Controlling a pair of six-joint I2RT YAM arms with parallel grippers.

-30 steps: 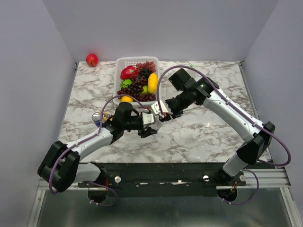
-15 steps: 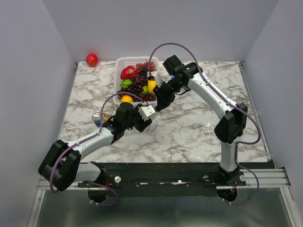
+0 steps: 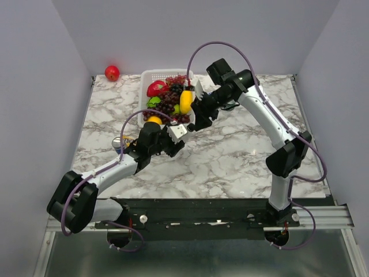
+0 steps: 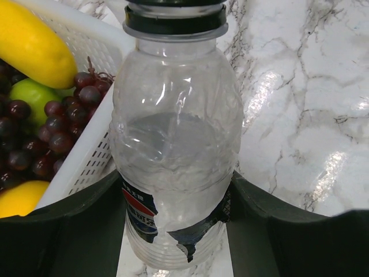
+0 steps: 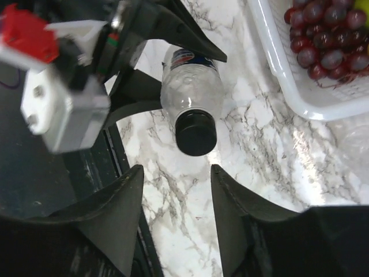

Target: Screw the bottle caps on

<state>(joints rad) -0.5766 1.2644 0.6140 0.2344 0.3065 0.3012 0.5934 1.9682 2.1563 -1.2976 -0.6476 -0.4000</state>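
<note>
The black cap (image 4: 174,20) should be grabbed next by its sides, end-on, with my right gripper. The bottle needs to be taken over from my left gripper and set upright.
A clear plastic bottle (image 4: 176,144) with a torn blue label is clamped between the fingers of my left gripper (image 4: 174,190), which is shut on its lower body. A black cap (image 4: 174,20) sits on its neck. In the right wrist view the bottle (image 5: 190,92) points cap-first (image 5: 196,134) at my right gripper (image 5: 176,176), which is open, empty and a short way back from the cap. In the top view the left gripper (image 3: 177,139) and the right gripper (image 3: 197,117) face each other beside the basket. The blue and white-green caps are out of view.
A white basket (image 3: 145,78) of grapes, a lemon and other fruit stands just behind the grippers; its wall (image 4: 92,156) is close to the bottle's left. A blue-and-silver can (image 3: 118,143) stands by the left arm. A red apple (image 3: 112,73) lies at the far left.
My right gripper has drawn back from the bottle's cap toward the basket, and its arm has swung up and back. My left gripper still holds the bottle, shifted slightly left.
</note>
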